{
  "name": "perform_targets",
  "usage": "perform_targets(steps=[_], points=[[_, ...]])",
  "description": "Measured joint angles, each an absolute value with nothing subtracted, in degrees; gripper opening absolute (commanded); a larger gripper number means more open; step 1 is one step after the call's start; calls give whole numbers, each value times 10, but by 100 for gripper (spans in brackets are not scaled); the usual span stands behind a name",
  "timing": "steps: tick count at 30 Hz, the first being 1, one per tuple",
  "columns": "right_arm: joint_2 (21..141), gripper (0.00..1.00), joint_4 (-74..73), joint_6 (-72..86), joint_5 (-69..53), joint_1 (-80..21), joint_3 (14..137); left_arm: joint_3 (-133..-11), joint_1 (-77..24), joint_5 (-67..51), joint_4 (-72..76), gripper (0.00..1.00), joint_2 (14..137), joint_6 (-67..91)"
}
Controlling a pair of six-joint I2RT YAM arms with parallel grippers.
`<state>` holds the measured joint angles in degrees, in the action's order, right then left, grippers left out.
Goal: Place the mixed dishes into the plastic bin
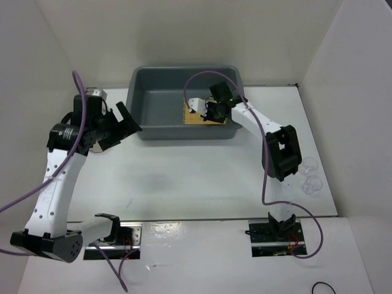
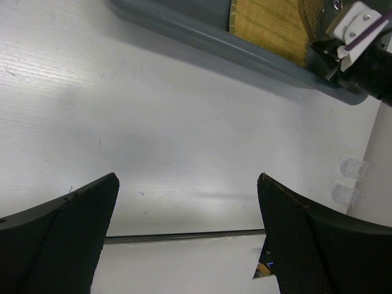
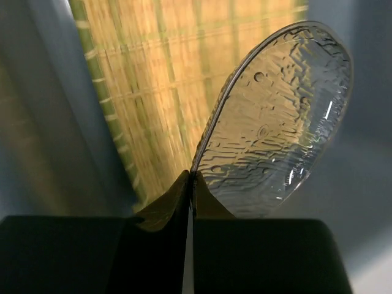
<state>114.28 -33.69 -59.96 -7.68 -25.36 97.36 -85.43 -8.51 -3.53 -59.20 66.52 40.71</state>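
Observation:
The plate (image 3: 275, 135) stays in my right gripper for now; its far side overhangs the bare grey bin, so it would drop partly off the mat if I opened now. I should lower my right gripper about 7 cm and move it about 3 cm outward first, then let go of the plate.
The grey plastic bin (image 1: 160, 104) stands at the back middle of the table. The yellow woven mat (image 1: 202, 117) lies inside it at the front right, also seen in the right wrist view (image 3: 153, 79). My right gripper (image 1: 211, 112) is inside the bin above the mat, shut (image 3: 193, 177) on the rim of a translucent round plate (image 3: 275, 135), which it holds on edge. Two clear glass cups (image 1: 309, 165) (image 1: 313, 184) stand at the table's right side. My left gripper (image 1: 125, 124) is open and empty (image 2: 187, 202), just left of the bin.
White walls enclose the table on the left, back and right. The bin's front rim (image 2: 184, 30) and the mat (image 2: 269, 24) show at the top of the left wrist view, with the cups (image 2: 349, 180) at its right edge.

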Motion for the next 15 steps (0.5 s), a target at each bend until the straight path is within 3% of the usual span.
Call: perform_targets(steps=[9, 15], points=[[1210, 0, -298, -671, -48, -255, 998, -771, -78, -44, -609, 100, 601, 442], [1280, 8, -298, -692, -38, -255, 1013, -743, -75, -43, -615, 100, 600, 455]])
